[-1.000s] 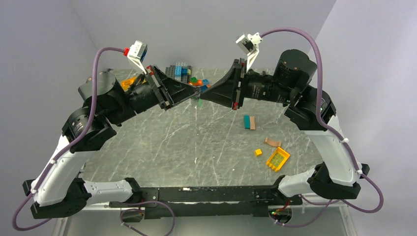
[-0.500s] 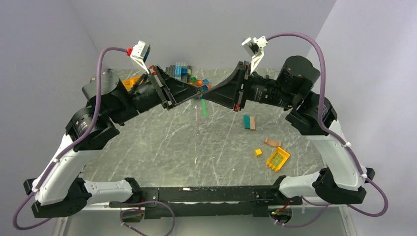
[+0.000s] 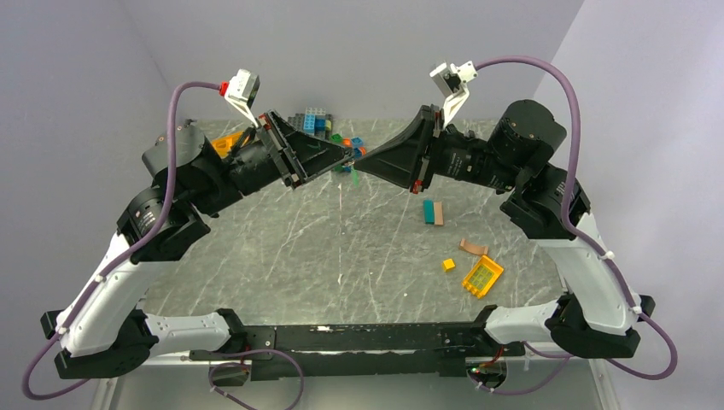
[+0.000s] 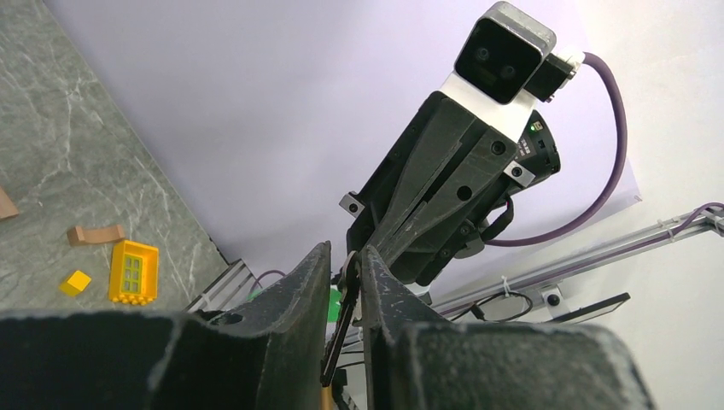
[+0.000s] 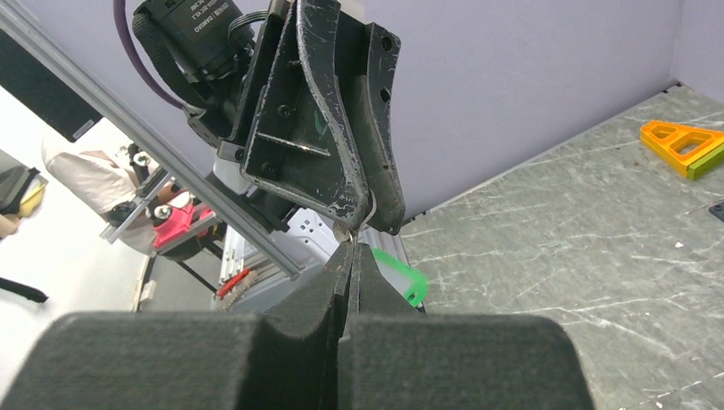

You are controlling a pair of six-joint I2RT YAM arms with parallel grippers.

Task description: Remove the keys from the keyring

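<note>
My left gripper is ready to close on the dark key (image 3: 348,157) (image 4: 340,312) and needs to do so. The key hangs edge-on between my fingers, so they would pinch its flat sides if I closed now.
Both grippers meet tip to tip in the air above the far middle of the table. My right gripper (image 5: 350,248) is shut on the thin metal keyring (image 5: 349,234) at its very tips. A green tag (image 5: 398,278) hangs just behind it and also shows as a green tag (image 3: 352,174) from above. My left gripper (image 4: 344,249) stands slightly open. A dark key (image 4: 340,312) hangs edge-on between its jaws, its lower end against the left finger, with a gap to the right finger. From above, left gripper (image 3: 347,157) and right gripper (image 3: 359,162) nearly touch.
A pile of toy bricks (image 3: 321,125) lies at the table's far edge, with an orange piece (image 3: 223,143) to its left. On the right lie teal and tan blocks (image 3: 433,212), a tan piece (image 3: 472,248), a small yellow cube (image 3: 448,265) and a yellow plate (image 3: 482,276).
The left jaws have parted slightly around the key. The right arm has drawn a little to the right and up. The green tag has swung up closer to the fingertips.
</note>
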